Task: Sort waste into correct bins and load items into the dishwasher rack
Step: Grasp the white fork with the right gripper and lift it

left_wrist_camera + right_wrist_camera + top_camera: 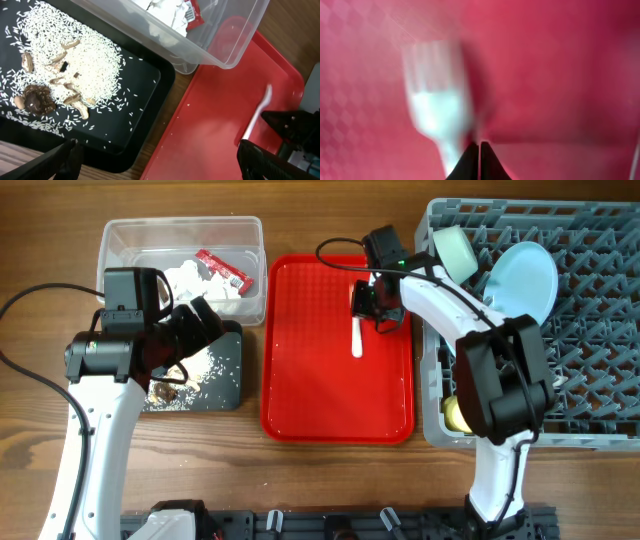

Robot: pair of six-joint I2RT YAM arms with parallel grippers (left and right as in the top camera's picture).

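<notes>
The fingers of my right gripper are shut beside the white fork's handle, so I next need to open them again and then close on its neck [448, 145].
A white plastic fork [357, 338] lies on the flat red tray [310, 380]; it is blurred in the right wrist view [437, 110]. My right gripper [378, 308] [479, 147] is shut, its tips on the red tray right beside the fork's handle. My left gripper [200, 328] [160, 167] is open and empty over the black tray [228, 385] [145, 80], which holds rice grains and brown food scraps [37, 97]. The clear tub [180, 230] [220, 45] holds white tissue [190, 280] and a red wrapper [222, 268] [192, 12]. A light blue plate [525, 280] and a pale green bowl [455, 250] stand in the grey rack [600, 360].
The red tray lies between the black tray and the rack, and its edge shows in the left wrist view [220, 125]. A small yellowish object [455, 415] sits at the rack's near left corner. The right arm reaches over the rack's left edge.
</notes>
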